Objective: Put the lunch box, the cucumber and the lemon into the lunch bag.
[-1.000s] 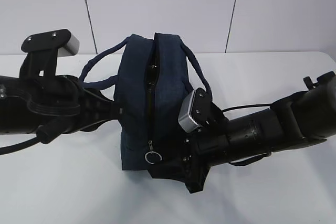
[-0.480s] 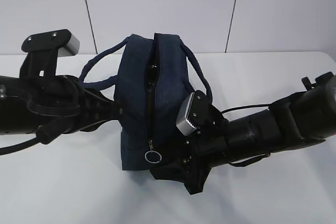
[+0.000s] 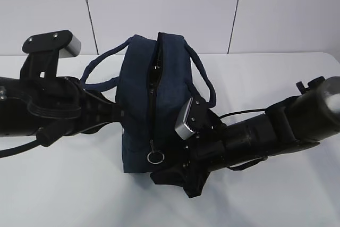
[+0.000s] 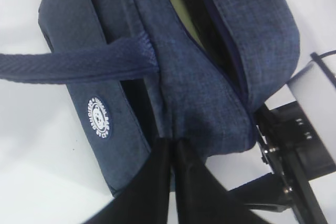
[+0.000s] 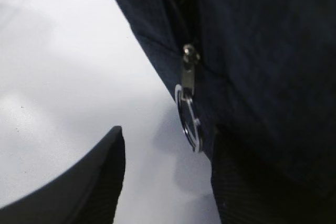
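Note:
Next, my right gripper grabs the metal zipper pull by its ring point(image 3: 155, 157), which hangs free, since the slider point(image 3: 152, 145) sits tight against the bag's fabric.
The navy lunch bag point(image 3: 143, 99) stands mid-table with its top zipper partly open. In the left wrist view a strip of the lunch box's pale green lid point(image 4: 181, 17) shows inside the opening. The cucumber and the lemon are hidden. My left gripper point(image 4: 171, 141) is shut, pinching the bag's fabric near the white emblem point(image 4: 100, 118). My right gripper point(image 5: 167, 150) is open at the bag's lower front end. The metal ring pull point(image 5: 189, 121) hangs just inside its right finger point(image 5: 252, 182), and I cannot tell whether it touches it.
The white table point(image 3: 64, 184) runs back to a pale panelled wall. One loop handle point(image 3: 101, 62) sticks out to the left over the left arm, the other point(image 3: 204, 75) curves over the right arm. Both arms crowd the bag's sides.
The right arm has swung slightly left and lower along the bag's front corner. The ring pull has shifted a little. The left gripper holds still.

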`<move>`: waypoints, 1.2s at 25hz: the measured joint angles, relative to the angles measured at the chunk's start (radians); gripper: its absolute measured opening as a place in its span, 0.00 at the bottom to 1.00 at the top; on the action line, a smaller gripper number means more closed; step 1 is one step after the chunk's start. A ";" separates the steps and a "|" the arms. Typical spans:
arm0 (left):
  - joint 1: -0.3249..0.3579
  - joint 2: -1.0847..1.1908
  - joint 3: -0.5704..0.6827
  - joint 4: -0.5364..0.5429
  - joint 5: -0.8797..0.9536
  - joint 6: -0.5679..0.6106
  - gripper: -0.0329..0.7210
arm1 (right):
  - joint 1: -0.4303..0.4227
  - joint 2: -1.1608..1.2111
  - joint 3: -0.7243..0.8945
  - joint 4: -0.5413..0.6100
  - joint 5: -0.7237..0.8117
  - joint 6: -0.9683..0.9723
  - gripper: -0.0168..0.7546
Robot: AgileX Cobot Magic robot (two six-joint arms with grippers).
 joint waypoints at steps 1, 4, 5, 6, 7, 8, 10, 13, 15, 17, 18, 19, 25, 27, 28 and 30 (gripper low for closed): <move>0.000 0.000 0.000 0.000 0.000 0.000 0.03 | 0.000 0.010 -0.002 0.000 0.005 0.000 0.53; 0.000 0.000 0.000 0.000 0.002 0.000 0.03 | 0.000 0.023 -0.006 0.000 0.018 0.000 0.52; 0.000 0.000 0.000 0.000 0.002 0.000 0.03 | 0.000 0.027 -0.011 0.000 0.028 0.000 0.53; 0.000 0.000 0.000 0.000 0.004 0.000 0.03 | 0.000 0.027 -0.015 0.000 0.036 0.000 0.53; 0.000 0.000 0.000 0.000 0.004 0.000 0.03 | 0.000 0.027 -0.017 0.000 0.047 0.000 0.53; 0.000 0.000 0.000 0.000 0.004 0.000 0.03 | 0.000 0.027 -0.022 0.000 0.058 0.000 0.53; 0.000 0.000 0.000 0.000 0.004 0.000 0.03 | 0.000 0.027 -0.032 0.000 0.065 0.000 0.53; 0.000 0.000 0.000 0.000 0.004 0.000 0.03 | 0.000 0.027 -0.038 0.000 0.071 0.000 0.53; 0.000 0.000 0.000 0.000 0.004 0.000 0.03 | 0.000 0.027 -0.041 0.000 0.072 0.000 0.53; 0.000 0.000 0.000 0.000 0.004 0.000 0.03 | 0.000 0.027 -0.041 0.000 0.073 0.000 0.53; 0.000 0.000 0.000 0.000 0.004 0.000 0.03 | 0.000 0.027 -0.041 0.000 0.077 0.000 0.53; 0.000 0.000 0.000 0.000 0.004 0.000 0.03 | 0.000 0.027 -0.041 0.000 0.082 0.000 0.53; 0.000 0.000 0.000 0.000 0.006 0.000 0.03 | 0.007 0.028 -0.044 0.000 0.086 0.016 0.53; 0.000 0.000 0.000 0.000 0.006 0.000 0.03 | 0.016 0.034 -0.044 0.000 0.086 0.018 0.53; 0.000 0.000 0.000 0.000 0.008 0.000 0.03 | 0.017 0.042 -0.044 0.000 0.088 0.018 0.53; 0.000 0.000 0.000 0.000 0.010 0.000 0.03 | 0.022 0.051 -0.044 0.000 0.088 0.018 0.53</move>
